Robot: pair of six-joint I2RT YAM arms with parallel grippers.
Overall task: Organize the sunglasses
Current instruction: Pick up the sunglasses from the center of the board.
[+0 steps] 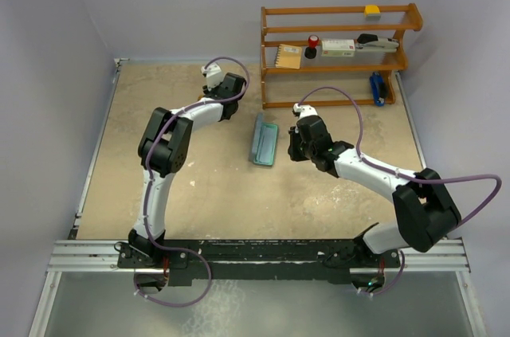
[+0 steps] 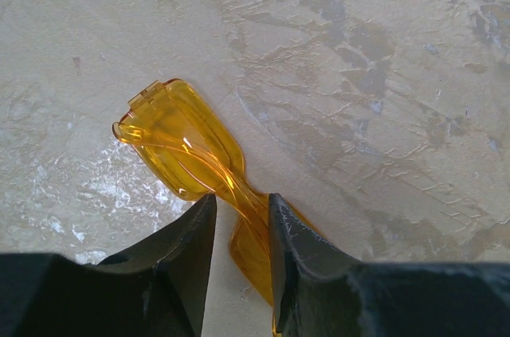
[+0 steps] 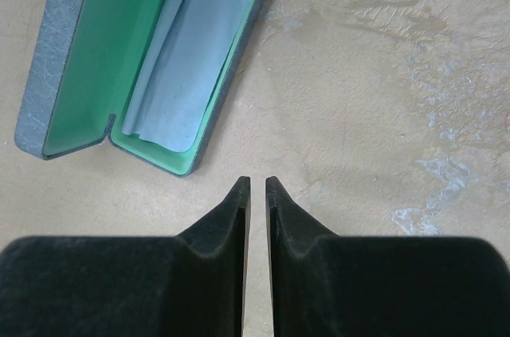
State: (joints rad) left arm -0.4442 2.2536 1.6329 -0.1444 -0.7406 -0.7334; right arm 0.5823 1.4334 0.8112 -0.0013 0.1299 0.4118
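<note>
My fingers reach down on either side of the sunglasses' folded arms (image 2: 248, 206), so it is time for my left gripper to close on those folded arms.
The sunglasses (image 2: 179, 142), translucent orange-amber, lie on the beige table in the left wrist view. My left gripper (image 2: 241, 205) straddles their folded arms: the right finger touches them, and a gap shows at the left finger. In the top view the left gripper (image 1: 213, 76) is at the far middle-left and hides the glasses. The blue-grey case (image 1: 263, 140) lies open at the centre. Its teal interior (image 3: 88, 50) holds the light blue cloth (image 3: 191, 50). My right gripper (image 3: 257, 186) is nearly closed and empty, just right of the case (image 1: 296, 146).
A wooden shelf rack (image 1: 335, 54) stands at the back right with a yellow block, a red-capped bottle, a box and a stapler-like tool. A blue object (image 1: 378, 88) lies at its foot. Walls close in the table on three sides.
</note>
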